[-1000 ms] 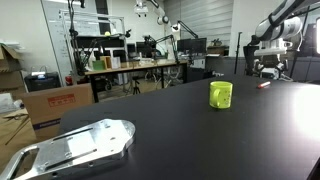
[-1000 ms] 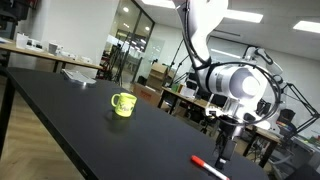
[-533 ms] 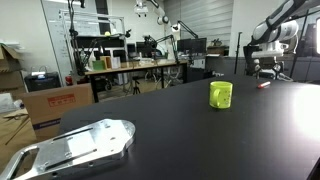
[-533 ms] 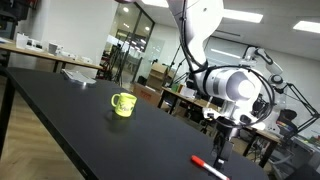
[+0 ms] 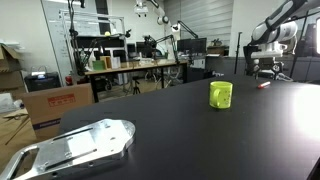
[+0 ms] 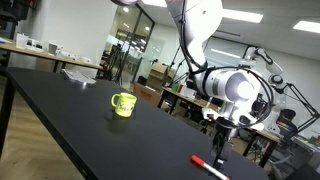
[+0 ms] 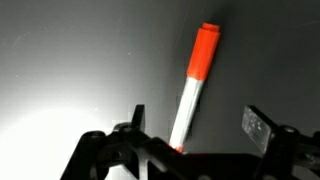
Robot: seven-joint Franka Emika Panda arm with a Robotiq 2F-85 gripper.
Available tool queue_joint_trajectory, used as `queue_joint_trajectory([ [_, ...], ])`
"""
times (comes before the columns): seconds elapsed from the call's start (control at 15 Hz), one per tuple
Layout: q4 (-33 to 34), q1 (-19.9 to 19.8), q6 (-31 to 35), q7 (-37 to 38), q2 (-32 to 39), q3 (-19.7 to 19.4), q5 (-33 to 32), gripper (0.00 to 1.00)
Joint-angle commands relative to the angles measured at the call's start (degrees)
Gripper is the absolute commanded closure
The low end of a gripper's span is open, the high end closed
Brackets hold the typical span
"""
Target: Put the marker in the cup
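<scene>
My fingers are still above the marker (image 7: 193, 85), though its lower end (image 7: 184, 124) lies between both, so it is too early to close. My gripper lowers next.
The marker (image 7: 193, 85), white-bodied with a red-orange cap, lies flat on the black table (image 7: 70, 60) in the wrist view. It also shows in both exterior views (image 6: 208, 167) (image 5: 264, 84). My gripper (image 7: 195, 125) is open above it, with the marker's lower end between the two fingers and untouched. In an exterior view the gripper (image 6: 221, 152) hangs just above the marker. The yellow-green cup (image 6: 122, 104) stands upright on the table, well apart from the gripper, and shows in both exterior views (image 5: 220, 94).
A grey metal tray-like piece (image 5: 75, 145) lies at the near end of the black table (image 5: 180, 130). Desks, boxes and lab gear stand beyond the table edges.
The gripper has come down slightly toward the marker compared with a second ago. The marker and the cup have not moved.
</scene>
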Motion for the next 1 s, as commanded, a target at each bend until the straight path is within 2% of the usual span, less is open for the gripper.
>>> queue_joint_trajectory([
  [0.0, -0.18, 0.11, 1.07, 1.31, 0.18, -0.16, 0.38, 0.00],
  [0.53, -0.80, 0.40, 2.09, 5.98, 1.95, 0.02, 2.30, 0.00],
  [0.6, -0.77, 0.50, 2.49, 6.12, 2.34, 0.01, 2.36, 0.25],
  [0.67, -0.82, 0.60, 2.66, 6.06, 2.58, 0.11, 2.41, 0.25],
  [0.93, -1.55, 1.15, 5.07, 6.36, 2.52, 0.26, 3.45, 0.55],
])
